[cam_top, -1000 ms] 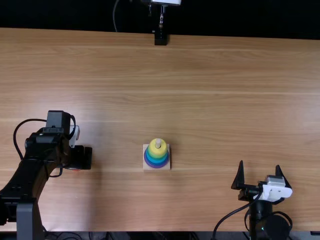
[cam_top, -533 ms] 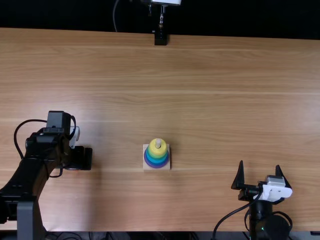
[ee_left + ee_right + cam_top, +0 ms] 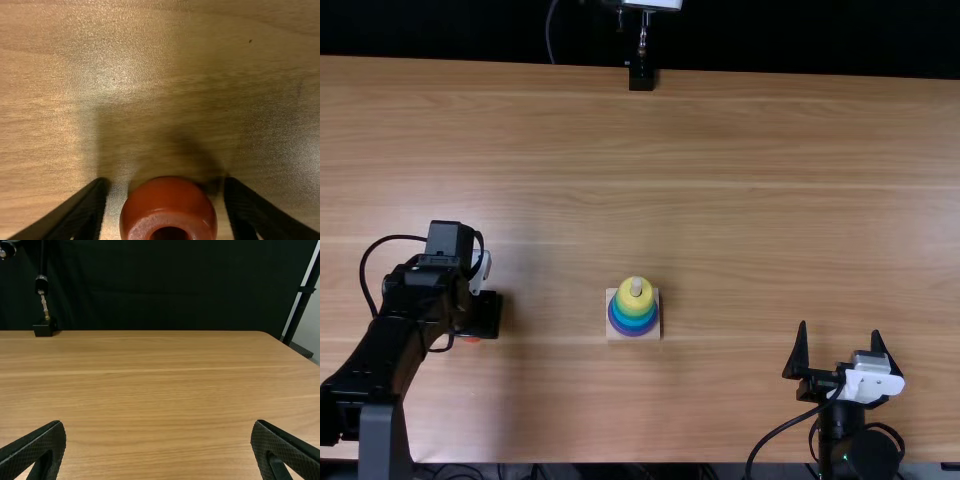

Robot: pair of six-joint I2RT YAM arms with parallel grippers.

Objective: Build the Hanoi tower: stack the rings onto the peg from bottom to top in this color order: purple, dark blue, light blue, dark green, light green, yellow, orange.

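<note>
My left gripper grips the ring by its outer sides next, which leaves the orange ring's center hole (image 3: 170, 233) free for the peg.
The wooden base (image 3: 612, 333) holds the peg (image 3: 636, 286), with yellow (image 3: 628, 299) as its top ring, and teal, blue and purple bands beneath. My left gripper (image 3: 480, 315) is low over the table's left part, a bit of the orange ring (image 3: 472, 340) peeking out beside it. In the left wrist view, the left gripper (image 3: 166, 184) is open, its fingers on either side of the orange ring (image 3: 169, 205) with gaps between. My right gripper (image 3: 839, 330) stands open and holds nothing at the lower right; the right wrist view has the right gripper (image 3: 159, 425) with fingers wide apart.
A black-footed stand (image 3: 641, 77) is at the table's far edge, also there in the right wrist view as a dark block (image 3: 45, 327). The stacked base sits between the two arms, and a cable loops beside each arm.
My left arm has shifted slightly to the right in the top view, its wrist leaning over a little. The right arm and the stacked rings have kept still.
</note>
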